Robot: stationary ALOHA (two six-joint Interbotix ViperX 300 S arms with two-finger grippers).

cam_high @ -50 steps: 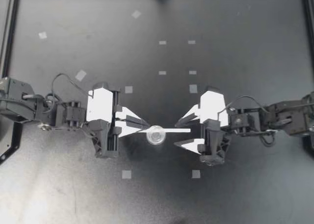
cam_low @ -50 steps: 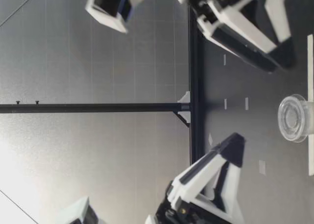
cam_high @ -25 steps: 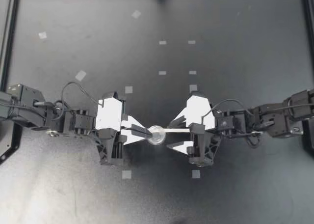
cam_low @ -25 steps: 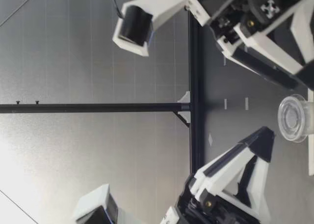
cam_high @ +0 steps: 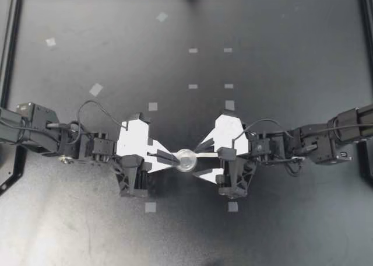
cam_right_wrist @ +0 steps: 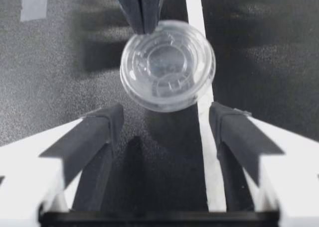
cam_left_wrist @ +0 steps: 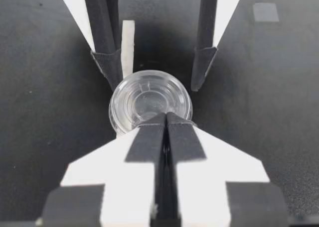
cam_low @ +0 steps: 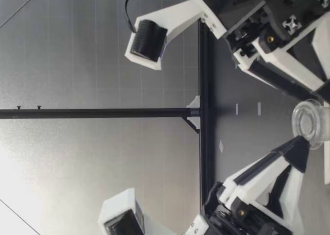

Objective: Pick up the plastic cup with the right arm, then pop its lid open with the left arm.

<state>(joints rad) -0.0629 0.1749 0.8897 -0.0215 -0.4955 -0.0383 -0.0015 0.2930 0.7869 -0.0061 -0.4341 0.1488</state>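
Observation:
The plastic cup's lid needs to stay free to pop open. My right gripper should pick up the cup by its side (cam_high: 187, 169) (cam_right_wrist: 165, 105) next.
A small clear plastic cup (cam_high: 186, 160) stands on the black table (cam_high: 262, 56), over the middle part of a white strip (cam_high: 213, 155). My left gripper (cam_high: 175, 157) is shut, and its joined tips meet the cup's rim (cam_left_wrist: 149, 100) from one side. Opposite it, my right gripper (cam_high: 201, 161) is open, with its fingertips (cam_left_wrist: 202, 67) level with the cup's other edge and apart from it. In the right wrist view the cup (cam_right_wrist: 168, 65) lies just ahead of the open gripper (cam_right_wrist: 167, 115). The low view shows the cup (cam_low: 309, 122) between both grippers, my left gripper (cam_low: 300, 144) beside it.
Small grey tape squares (cam_high: 150, 207) (cam_high: 232, 206) (cam_high: 152, 106) mark the table around the grippers. The white strip (cam_right_wrist: 207, 137) runs under my right gripper. A black frame rail (cam_high: 11, 44) borders the table at the left side and the back.
Both arms have moved inward toward the cup. My left gripper's shut tips have reached its rim, and my right gripper's open fingers have come up to its other side. The cup stays put.

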